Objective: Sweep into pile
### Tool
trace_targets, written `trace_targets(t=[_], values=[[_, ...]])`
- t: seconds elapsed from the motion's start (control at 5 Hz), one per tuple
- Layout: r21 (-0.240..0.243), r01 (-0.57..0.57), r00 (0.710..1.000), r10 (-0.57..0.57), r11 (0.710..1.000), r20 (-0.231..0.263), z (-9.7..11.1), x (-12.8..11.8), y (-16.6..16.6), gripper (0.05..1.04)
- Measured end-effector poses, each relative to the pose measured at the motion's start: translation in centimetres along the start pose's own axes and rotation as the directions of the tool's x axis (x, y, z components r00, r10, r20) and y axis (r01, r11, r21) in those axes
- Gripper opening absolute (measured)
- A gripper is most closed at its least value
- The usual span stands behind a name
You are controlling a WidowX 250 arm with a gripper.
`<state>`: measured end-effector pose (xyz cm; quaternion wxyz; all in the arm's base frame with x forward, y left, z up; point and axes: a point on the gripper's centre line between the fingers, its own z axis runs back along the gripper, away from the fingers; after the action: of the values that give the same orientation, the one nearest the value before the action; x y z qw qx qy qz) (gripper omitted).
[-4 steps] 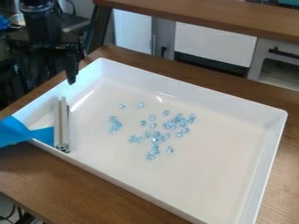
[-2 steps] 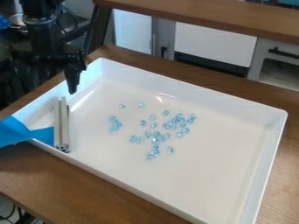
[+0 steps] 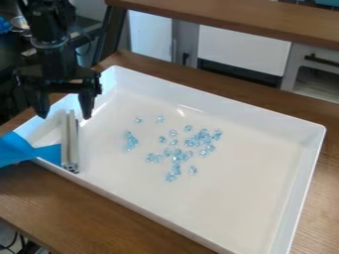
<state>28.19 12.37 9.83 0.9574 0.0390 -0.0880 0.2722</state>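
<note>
The light blue pieces need to be swept into a pile, so my gripper is going to grab the sweeping tool by its pale sticks next.
My gripper [image 3: 65,113] hangs open at the upper left, its two fingers spread wide above the left part of the tray. Just below and between the fingertips stand the pale sticks [image 3: 69,141] of the sweeping tool, with a blue flap [image 3: 23,150] extending left over the tray's edge. Inside the white tray [image 3: 285,186], light blue clear pieces [image 3: 176,155] lie scattered around the middle. A small cluster [image 3: 130,141] sits left of the main group, and single pieces [image 3: 138,120] lie farther back.
The tray's raised walls surround the pieces, on a brown wooden table [image 3: 99,213]. A wooden ledge [image 3: 232,19] and white cabinets [image 3: 242,49] stand behind it. Dark equipment fills the background at the upper left.
My gripper has come lower toward the sticks, and both of its fingers now show spread apart. The blue pieces and the tool have not moved.
</note>
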Motion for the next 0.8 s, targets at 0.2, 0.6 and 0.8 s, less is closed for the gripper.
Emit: trace_targets(t=[0.2, 0.6, 0.8], values=[[-0.012, -0.05, 0.999, 0.05, 0.999, -0.019, -1.9, -0.3, 0.1, 1.001], [0.012, -0.076, 0.997, 0.076, 0.997, -0.007, -3.7, -0.6, 0.6, 1.001], [0.022, -0.069, 0.998, 0.069, 0.997, 0.003, -4.5, -1.1, 0.8, 1.001]])
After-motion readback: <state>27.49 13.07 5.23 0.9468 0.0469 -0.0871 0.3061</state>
